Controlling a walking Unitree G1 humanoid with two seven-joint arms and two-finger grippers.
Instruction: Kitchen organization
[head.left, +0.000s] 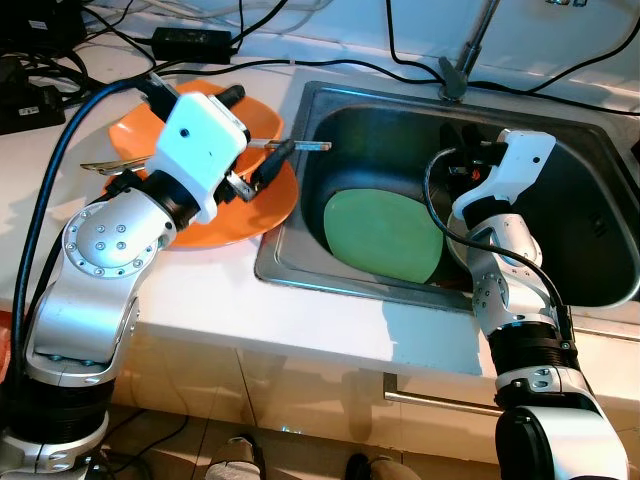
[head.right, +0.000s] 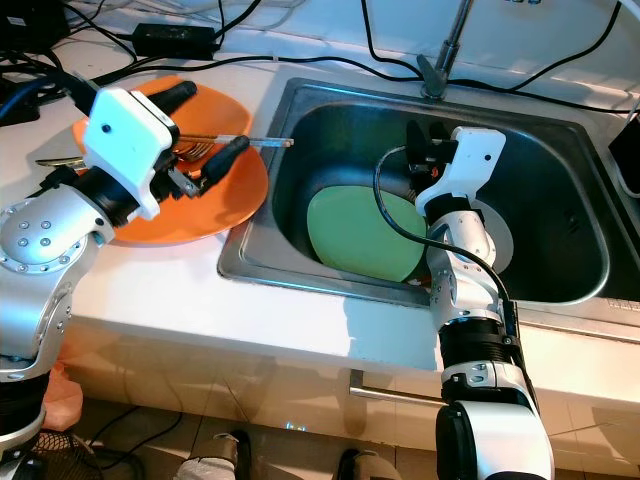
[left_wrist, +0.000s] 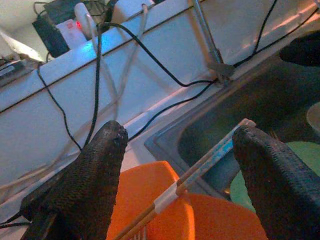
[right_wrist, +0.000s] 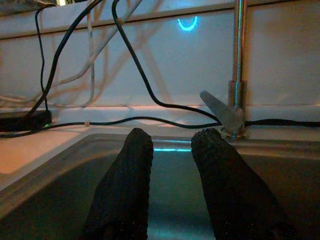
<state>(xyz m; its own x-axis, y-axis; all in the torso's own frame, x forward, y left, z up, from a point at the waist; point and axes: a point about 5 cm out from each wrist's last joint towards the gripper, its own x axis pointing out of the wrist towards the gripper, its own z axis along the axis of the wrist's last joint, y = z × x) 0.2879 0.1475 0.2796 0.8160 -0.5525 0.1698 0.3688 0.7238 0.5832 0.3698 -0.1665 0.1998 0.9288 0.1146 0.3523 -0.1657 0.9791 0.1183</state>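
Observation:
The orange bowl surrounds the lower part of the chopsticks, so my left gripper should next grab the chopsticks' blue end (head.left: 308, 146) (left_wrist: 220, 152), which sticks out past the bowl's rim.
An orange plate (head.left: 250, 215) with an orange bowl on it lies on the white counter left of the steel sink (head.left: 300, 270). A pair of chopsticks (head.left: 305, 145) rests in the bowl, tips reaching out over the sink's edge, beside a fork (head.right: 195, 150). My left gripper (head.left: 265, 120) hovers over the plate, open, with the chopsticks (left_wrist: 210, 160) running between its wide-spread fingers (left_wrist: 95, 170) and untouched by them. A green plate (head.left: 385, 240) leans in the sink basin. My right gripper (head.right: 427, 135) is down in the sink above the green plate, facing the back wall, its fingers (right_wrist: 125, 180) slightly apart with nothing between them.
The faucet (head.left: 470, 50) rises behind the sink. Black cables and a power adapter (head.left: 190, 42) lie along the back of the counter. A metal utensil handle (head.left: 105, 163) sticks out past the bowl's left rim. A cabinet handle (head.left: 440, 402) runs below the counter edge.

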